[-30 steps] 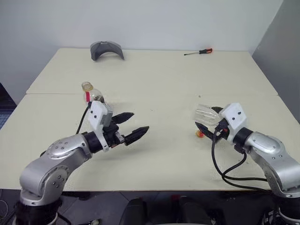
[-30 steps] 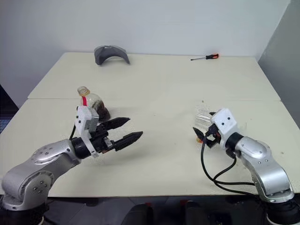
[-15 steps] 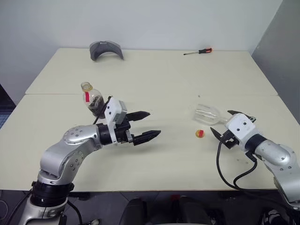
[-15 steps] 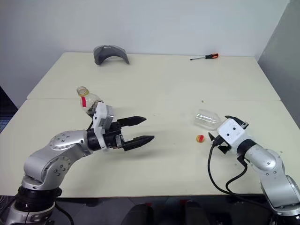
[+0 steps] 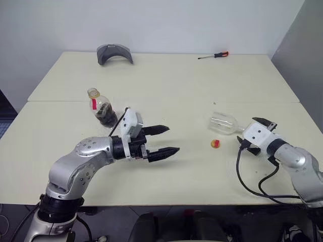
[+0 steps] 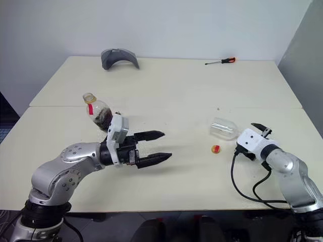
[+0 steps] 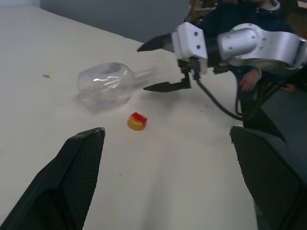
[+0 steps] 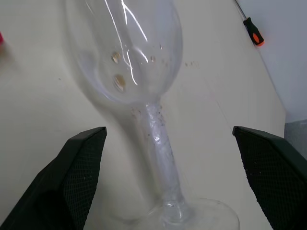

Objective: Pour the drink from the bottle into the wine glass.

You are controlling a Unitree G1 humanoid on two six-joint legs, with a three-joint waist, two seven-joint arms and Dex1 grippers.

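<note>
My right gripper should go about 2 cm lower before it closes on the glass stem (image 8: 162,153), because its fingers stop above the stem and would miss it if they closed now.
The bottle (image 5: 101,108) stands upright at the table's left with an uncapped neck, a red label strip and dark drink (image 5: 105,115) in its lower part. My left gripper (image 5: 165,140) is open and empty, pointing right, a hand's width right of the bottle. The wine glass (image 5: 223,122) lies on its side, its bowl (image 8: 127,48) towards the table's middle and its stem (image 8: 159,143) towards my right gripper (image 5: 251,132). That gripper is open, with its fingers (image 7: 160,43) just above the stem's foot end, not closed on it. A small yellow and red cap (image 5: 215,144) lies in front of the glass.
A grey curved piece (image 5: 115,53) lies at the table's far edge, and a red-handled screwdriver (image 5: 214,55) lies at the back right. A seam (image 5: 55,101) crosses the table. A person (image 7: 240,14) sits beyond my right arm.
My left gripper has swung right, away from the bottle. My right gripper has drawn back to the right and rolled, uncovering the glass and cap. The glass has not moved.
</note>
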